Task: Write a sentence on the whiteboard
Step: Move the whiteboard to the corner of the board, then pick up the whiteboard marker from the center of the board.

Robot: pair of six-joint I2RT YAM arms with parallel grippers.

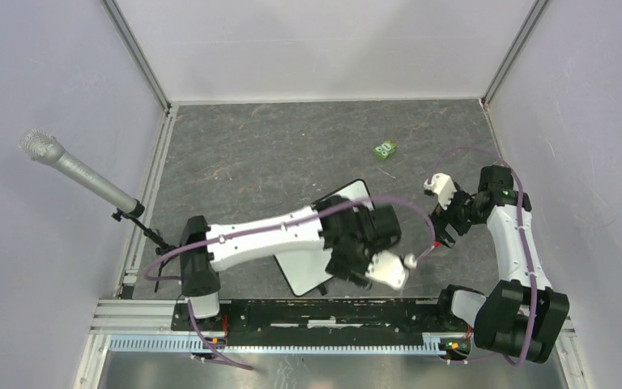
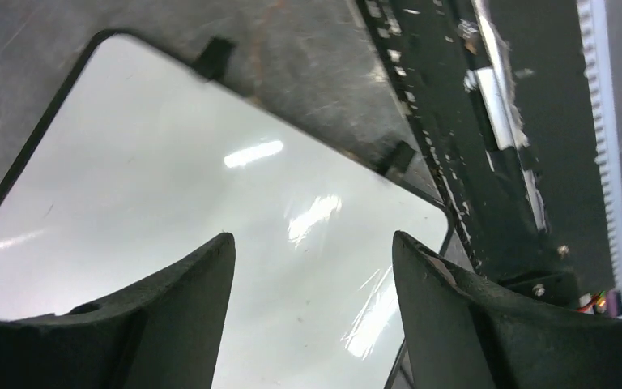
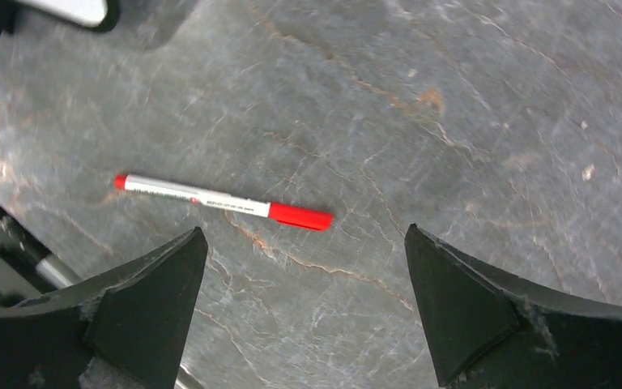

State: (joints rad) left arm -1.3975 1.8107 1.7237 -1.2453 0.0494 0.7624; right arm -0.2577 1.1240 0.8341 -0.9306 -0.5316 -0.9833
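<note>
My right gripper is to grab the marker pen across its white body [image 1: 427,251] [image 3: 199,196] next, so the marker pen's red cap stays free for my left gripper to grab.
The whiteboard [image 1: 301,267] lies tilted on the grey table, mostly covered by my left arm. In the left wrist view the whiteboard [image 2: 170,162] is blank where it shows, with only glare; no red sentence is visible. My left gripper [image 2: 312,237] is open and empty just above the board's near right corner; in the top view the left gripper [image 1: 348,271] is over the board's near end. A red-and-white marker pen [image 3: 223,203] lies flat on the table. My right gripper [image 3: 306,231] is open and empty above the table just short of the pen, and the top view shows the right gripper [image 1: 442,231] to the right of the board.
A small green object [image 1: 385,149] lies at the back of the table. A microphone on a stand [image 1: 77,173] leans in from the left wall. The black base rail [image 1: 332,312] runs along the near edge, close to the board's corner [image 2: 441,215].
</note>
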